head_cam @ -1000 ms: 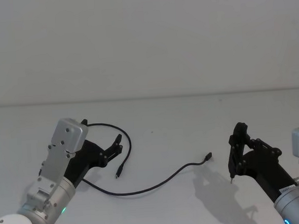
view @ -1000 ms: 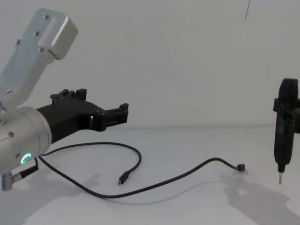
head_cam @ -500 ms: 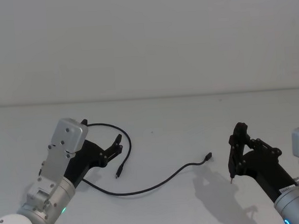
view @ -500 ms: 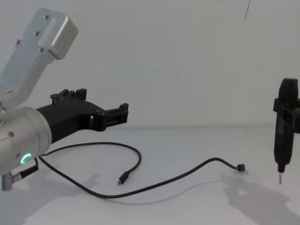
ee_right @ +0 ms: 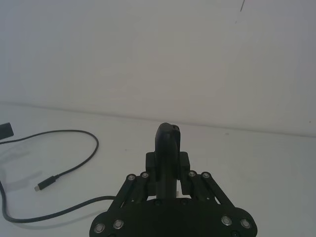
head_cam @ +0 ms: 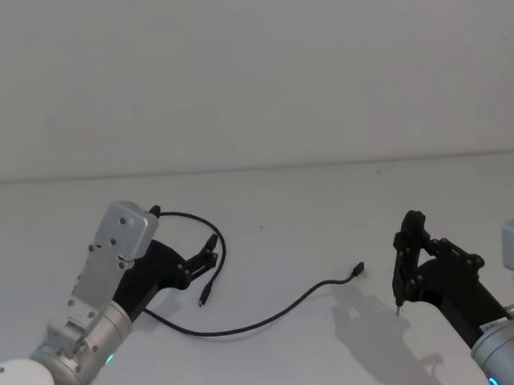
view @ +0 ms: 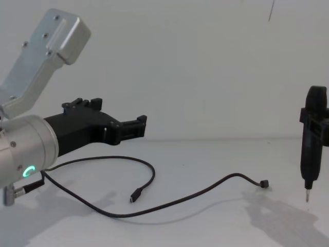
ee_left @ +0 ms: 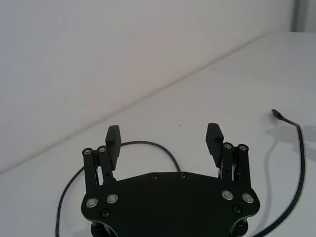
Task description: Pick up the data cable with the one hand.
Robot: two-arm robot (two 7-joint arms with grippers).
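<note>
I should use my left gripper next, as the small plug (view: pixel 264 183) points toward the black tool. It should grip the data cable by the cord behind that plug (view: pixel 205 190).
The data cable (head_cam: pixel 248 326) lies on the white table, a thin black line. One end loops past a small plug (head_cam: pixel 203 300); the other plug (head_cam: pixel 358 267) rests farther right. My left gripper (head_cam: pixel 212 250), the black angular hand on a silver wrist with a green ring (view: pixel 26 172), hovers open just above the loop (view: pixel 150 174), touching nothing. In the left wrist view its fingers (ee_left: pixel 112 143) stand wide apart with the cable (ee_left: pixel 148 144) curving beyond them. My right gripper (head_cam: pixel 406 255) stands upright at the right, shut on a slim black tool (view: pixel 311 154) with a metal tip.
The white table (head_cam: pixel 328 206) runs back to a plain white wall. Open tabletop lies between the cable's right plug (view: pixel 264 183) and the right gripper (view: pixel 314 123). In the right wrist view the cable (ee_right: pixel 89 148) lies ahead on its left side.
My left gripper has crept a little forward and to the right, closer over the cable loop. The cable and the right arm have not moved.
</note>
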